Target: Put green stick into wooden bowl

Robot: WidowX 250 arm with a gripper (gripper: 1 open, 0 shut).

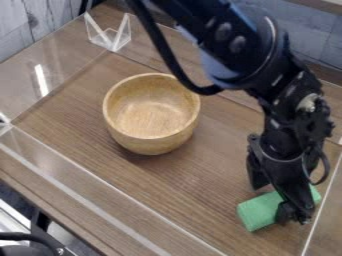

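The green stick needs to go into the wooden bowl. My gripper will next grab the green stick by one end.
The green stick lies on the wooden table near the front right edge, partly covered by the gripper. My black gripper points down right over it, jaws open, with a fingertip reaching down beside the stick's right end. Whether the fingers touch the stick I cannot tell. The wooden bowl stands empty to the left and further back, well apart from the gripper.
Clear acrylic walls run along the table's left and front sides. A clear plastic stand sits at the back left. The arm arches over the table from the back, above the bowl's right side.
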